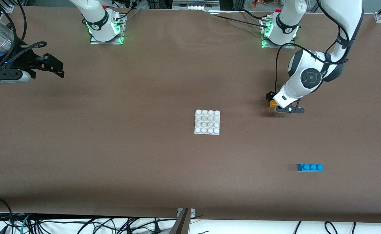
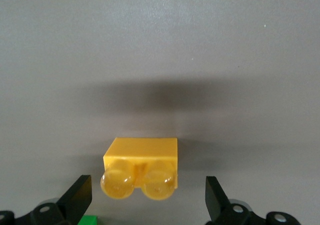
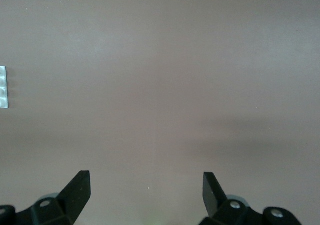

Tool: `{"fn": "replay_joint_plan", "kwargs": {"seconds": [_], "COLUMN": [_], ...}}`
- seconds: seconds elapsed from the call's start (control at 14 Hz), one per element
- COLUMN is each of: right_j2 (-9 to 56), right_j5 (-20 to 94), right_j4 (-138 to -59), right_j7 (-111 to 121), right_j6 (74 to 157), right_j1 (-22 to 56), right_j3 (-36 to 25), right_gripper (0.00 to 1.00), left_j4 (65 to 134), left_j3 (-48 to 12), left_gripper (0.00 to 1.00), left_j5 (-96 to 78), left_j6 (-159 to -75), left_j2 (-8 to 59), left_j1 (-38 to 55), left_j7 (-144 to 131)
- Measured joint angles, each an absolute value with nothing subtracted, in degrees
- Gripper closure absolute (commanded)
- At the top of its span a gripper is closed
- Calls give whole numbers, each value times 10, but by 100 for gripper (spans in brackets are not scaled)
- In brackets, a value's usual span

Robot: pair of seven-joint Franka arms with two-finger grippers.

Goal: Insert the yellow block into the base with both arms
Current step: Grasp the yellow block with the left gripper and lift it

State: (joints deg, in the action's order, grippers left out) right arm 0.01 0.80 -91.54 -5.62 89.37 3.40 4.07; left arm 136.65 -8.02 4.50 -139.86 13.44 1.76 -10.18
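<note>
The fingers of my left gripper are on either side of the yellow block (image 1: 272,104) (image 2: 141,167), beside the block's studs, so I need to close that gripper on it.
The yellow block (image 2: 141,167) lies on the brown table between the fingers of my left gripper (image 2: 146,197), which stands open and low around it, clear of both its sides. In the front view the block (image 1: 272,104) peeks out from under the left gripper (image 1: 275,100), toward the left arm's end of the table. The white studded base (image 1: 207,122) lies flat at the table's middle, and its edge (image 3: 3,87) shows in the right wrist view. My right gripper (image 1: 59,68) waits, open and holding nothing (image 3: 146,190), above the right arm's end of the table.
A blue three-stud brick (image 1: 310,167) lies nearer to the front camera than the yellow block, toward the left arm's end. A corner of a green brick (image 2: 89,220) shows beside one left finger (image 2: 77,197). The arms' bases (image 1: 106,31) stand along the table's back edge.
</note>
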Motion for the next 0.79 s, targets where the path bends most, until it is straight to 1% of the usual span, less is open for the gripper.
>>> {"fn": "replay_joint_plan", "kwargs": {"seconds": [0.07, 0.14, 0.22, 0.5, 0.57, 0.65, 0.79], "right_j2": [0, 0, 0, 0, 0, 0, 0], "right_j5": [8, 8, 8, 8, 8, 8, 8], "right_j4": [-915, -915, -915, -915, -915, -915, -915], "right_j7": [-56, -56, -56, -56, -56, -56, -56], "right_j6": [894, 894, 894, 894, 894, 894, 894], "right_j1": [34, 34, 34, 34, 34, 34, 34], "right_j3": [41, 43, 45, 46, 46, 47, 47], "right_gripper": [1, 1, 1, 1, 1, 1, 1], "left_j4": [1367, 1368, 1368, 1368, 1368, 1369, 1370], "left_j3": [-80, -80, -80, -79, -79, -79, -77], "left_gripper": [3, 10, 15, 17, 25, 36, 65], "left_j5": [45, 45, 45, 45, 45, 45, 48], "left_j6": [-1405, -1408, -1411, -1412, -1412, -1412, -1412], "left_j2": [138, 141, 143, 145, 145, 145, 145], "left_j1": [18, 18, 18, 18, 17, 17, 17], "left_j7": [-102, -102, -102, -102, -102, -101, -100]}}
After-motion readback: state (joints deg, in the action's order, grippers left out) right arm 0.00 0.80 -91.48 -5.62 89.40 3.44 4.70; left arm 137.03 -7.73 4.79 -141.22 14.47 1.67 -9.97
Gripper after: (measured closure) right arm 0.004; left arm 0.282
